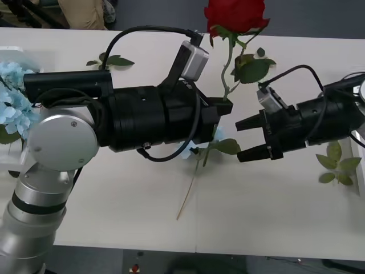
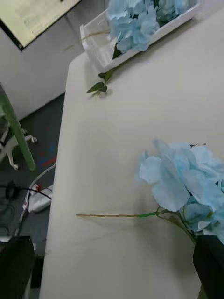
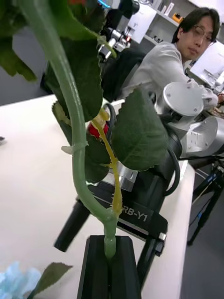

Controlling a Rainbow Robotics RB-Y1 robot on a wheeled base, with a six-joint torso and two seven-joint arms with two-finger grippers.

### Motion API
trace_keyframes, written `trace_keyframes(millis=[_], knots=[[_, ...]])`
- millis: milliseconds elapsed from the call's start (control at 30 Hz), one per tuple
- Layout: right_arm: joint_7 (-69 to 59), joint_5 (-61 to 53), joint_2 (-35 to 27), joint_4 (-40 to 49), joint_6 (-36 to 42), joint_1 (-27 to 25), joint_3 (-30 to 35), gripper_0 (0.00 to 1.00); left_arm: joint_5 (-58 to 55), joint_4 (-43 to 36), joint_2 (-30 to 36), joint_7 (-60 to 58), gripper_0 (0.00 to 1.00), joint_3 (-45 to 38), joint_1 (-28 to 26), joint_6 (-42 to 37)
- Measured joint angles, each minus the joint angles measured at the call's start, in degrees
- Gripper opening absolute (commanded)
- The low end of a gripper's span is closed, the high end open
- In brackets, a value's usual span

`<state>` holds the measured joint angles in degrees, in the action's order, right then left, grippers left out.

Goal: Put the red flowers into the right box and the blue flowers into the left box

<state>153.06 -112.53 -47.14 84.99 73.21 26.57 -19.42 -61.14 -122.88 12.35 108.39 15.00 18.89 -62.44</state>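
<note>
The red flower's soft petals and leaves spread out above its thick green stem, so my right gripper should grab the flower by that stem next.
My left gripper (image 1: 223,107) is shut on the green stem (image 3: 74,121) of a red flower. It holds the flower upright above the table's middle, with the red bloom (image 1: 235,14) at the top. The stem runs down between the black fingers (image 3: 95,271). My right gripper (image 1: 246,138) hangs open just right of it, jaws apart and nothing between them. A blue flower (image 2: 186,182) lies on the table under the grippers, its thin stem (image 1: 188,200) pointing toward the front edge. The left box (image 2: 93,42) at the far left holds several blue flowers (image 1: 11,97).
A loose leaf sprig (image 1: 337,162) lies at the right, next to a white rim at the table's right edge (image 1: 360,165). Another sprig (image 1: 111,60) lies at the back left, near the left box. The table's front edge runs close below the stem.
</note>
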Motion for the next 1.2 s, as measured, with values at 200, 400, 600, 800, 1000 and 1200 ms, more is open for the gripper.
trace_keyframes(millis=[200,400,600,800,1000,1200], knots=[[0.0,-5.8,-0.1,-6.3,6.1,-2.8,3.8,1.0,1.9,0.4,-1.6,9.6,0.0,2.9,0.0,6.9],[0.0,-11.2,-0.1,-15.4,12.0,-2.9,4.6,1.0,-2.5,5.2,-1.6,13.7,0.0,7.3,0.0,13.6],[0.0,-15.0,-0.1,-20.0,15.8,-2.9,4.6,1.0,-3.6,7.2,-1.6,19.7,0.0,7.6,0.0,14.1],[0.0,-17.0,0.1,-21.3,21.1,-2.9,5.4,1.0,-4.5,7.2,-1.5,19.7,0.0,7.6,0.0,15.3],[0.0,-17.0,3.2,-20.6,22.5,-2.9,9.7,1.0,-4.5,7.2,-1.5,19.7,0.0,7.6,0.0,15.8],[0.0,-16.9,6.7,-18.9,21.4,-2.9,9.8,1.0,-4.4,7.2,-1.5,23.2,0.0,7.6,0.0,16.5]])
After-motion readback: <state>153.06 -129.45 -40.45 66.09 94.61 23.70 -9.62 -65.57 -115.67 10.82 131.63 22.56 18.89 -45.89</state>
